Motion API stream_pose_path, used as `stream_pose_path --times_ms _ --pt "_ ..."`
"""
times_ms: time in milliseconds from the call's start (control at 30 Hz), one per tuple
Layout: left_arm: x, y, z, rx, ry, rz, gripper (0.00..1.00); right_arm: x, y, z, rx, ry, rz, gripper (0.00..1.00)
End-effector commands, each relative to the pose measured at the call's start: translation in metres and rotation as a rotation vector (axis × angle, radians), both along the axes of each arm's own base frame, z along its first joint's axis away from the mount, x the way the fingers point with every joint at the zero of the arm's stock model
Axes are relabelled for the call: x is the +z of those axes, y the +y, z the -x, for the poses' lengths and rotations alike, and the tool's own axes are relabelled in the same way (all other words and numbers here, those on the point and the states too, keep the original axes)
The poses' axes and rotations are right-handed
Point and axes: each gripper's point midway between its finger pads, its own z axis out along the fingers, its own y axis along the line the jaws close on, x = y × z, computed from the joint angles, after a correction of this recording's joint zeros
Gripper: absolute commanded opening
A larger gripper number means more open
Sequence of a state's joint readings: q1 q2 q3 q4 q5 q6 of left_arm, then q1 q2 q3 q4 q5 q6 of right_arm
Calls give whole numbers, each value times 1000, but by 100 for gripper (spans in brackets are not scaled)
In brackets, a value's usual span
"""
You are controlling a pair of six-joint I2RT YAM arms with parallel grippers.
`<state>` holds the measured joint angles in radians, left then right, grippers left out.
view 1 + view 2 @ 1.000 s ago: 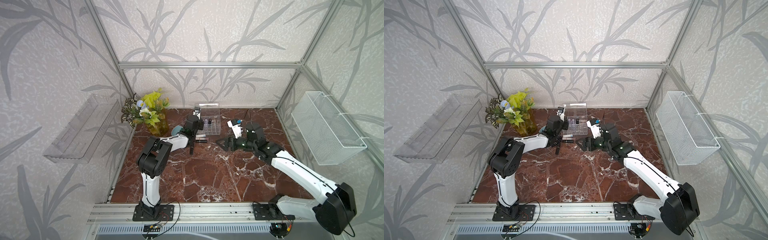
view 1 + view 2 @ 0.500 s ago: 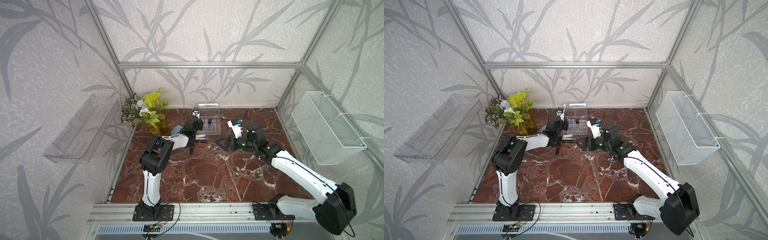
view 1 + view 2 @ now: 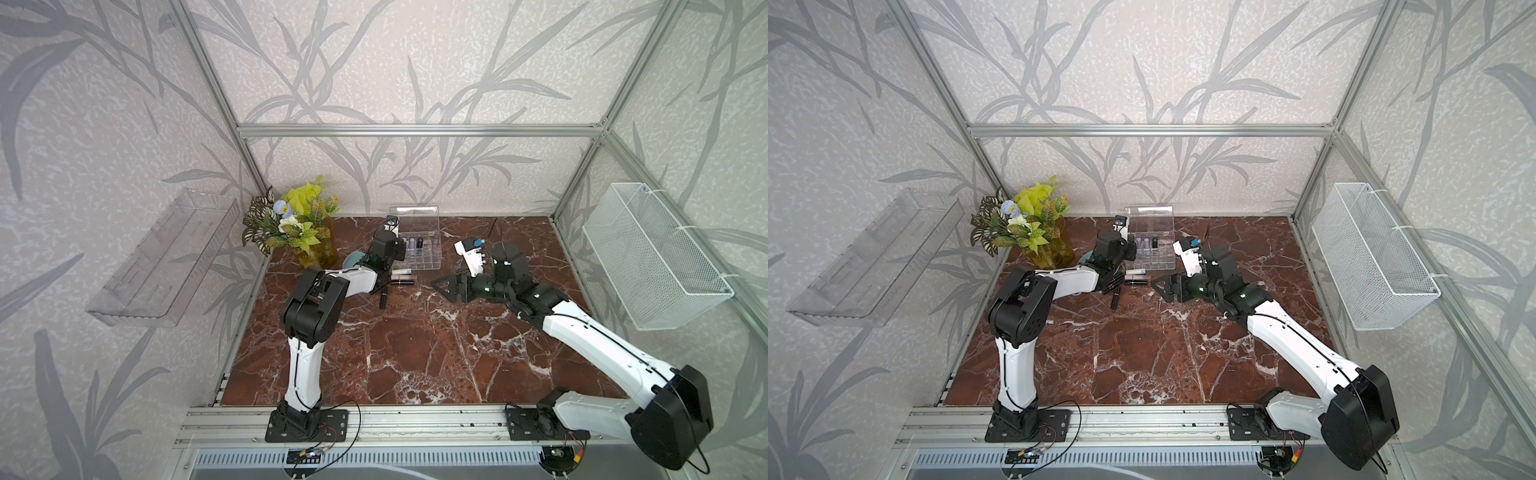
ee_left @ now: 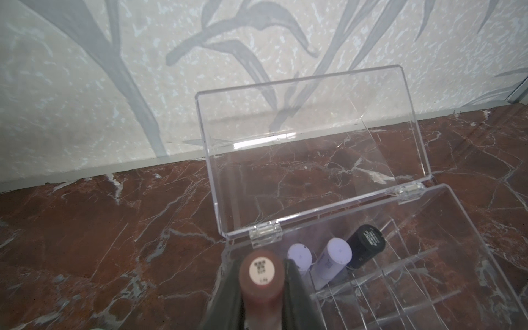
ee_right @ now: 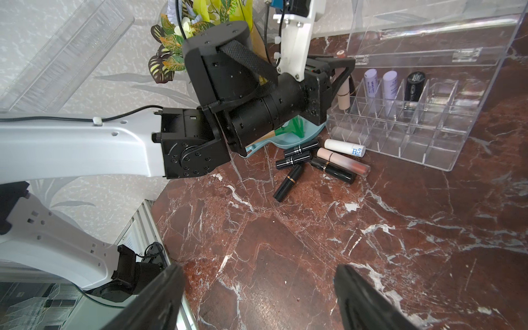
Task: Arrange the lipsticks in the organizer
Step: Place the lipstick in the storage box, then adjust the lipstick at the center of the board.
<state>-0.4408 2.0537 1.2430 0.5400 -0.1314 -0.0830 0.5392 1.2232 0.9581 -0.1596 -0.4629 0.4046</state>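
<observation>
My left gripper releases the lipstick now, since the brown-capped beige lipstick (image 5: 343, 97) is upright between the sides of the cell and would stand in the organizer's end column.
The organizer (image 3: 419, 253), a clear box of square cells, stands by the back wall with its lid (image 4: 308, 148) raised. Its back row holds two lilac lipsticks (image 4: 334, 261) and a black one (image 4: 366, 245). My left gripper (image 4: 261, 274) is shut on a brown-capped beige lipstick (image 5: 343, 97), held upright at the organizer's back left corner; whether it is inside a cell I cannot tell. Several loose lipsticks (image 5: 344, 147) lie on the table before the organizer (image 5: 445, 120). My right gripper (image 5: 257, 288) hangs open high over bare marble to their right, also seen in a top view (image 3: 446, 286).
A teal dish with a green rake (image 5: 288, 133) lies under the left wrist. A vase of artificial flowers (image 3: 299, 232) stands in the back left corner. A clear tray (image 3: 162, 257) hangs on the left wall, a white wire basket (image 3: 648, 257) on the right wall.
The left arm's elbow has shifted slightly towards the back. Both grippers keep their places, the left still shut on the lipstick, the right still open.
</observation>
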Motion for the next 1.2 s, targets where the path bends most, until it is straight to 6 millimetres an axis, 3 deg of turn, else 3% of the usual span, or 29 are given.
stream_pose_path --times_ms 0,167,333,433,567,633,767,900,1067,1167 --pt "9 -6 -6 -15 -13 32 8 13 -1 0 1 -34 -34 86" --pt "5 -7 -7 -17 -3 29 13 11 -1 2 3 -29 -39 86" --pt "4 -7 -8 -15 7 21 37 11 -2 4 4 -29 -35 86" --pt "11 -7 -5 -19 -9 28 48 10 -2 5 7 -18 -28 86" --pt "24 -5 4 -18 -38 42 54 5 -3 4 2 3 -7 86" --pt "39 0 14 -14 -69 58 56 2 -3 4 -1 20 9 86" --pt "80 27 48 61 -146 145 58 -12 4 4 3 47 117 86" --pt "118 67 90 171 -231 224 60 -31 27 6 18 69 232 87" --pt "119 108 127 277 -257 277 61 -61 64 -1 29 107 400 88" --pt "111 127 136 311 -236 308 61 -87 82 -6 32 157 522 88"
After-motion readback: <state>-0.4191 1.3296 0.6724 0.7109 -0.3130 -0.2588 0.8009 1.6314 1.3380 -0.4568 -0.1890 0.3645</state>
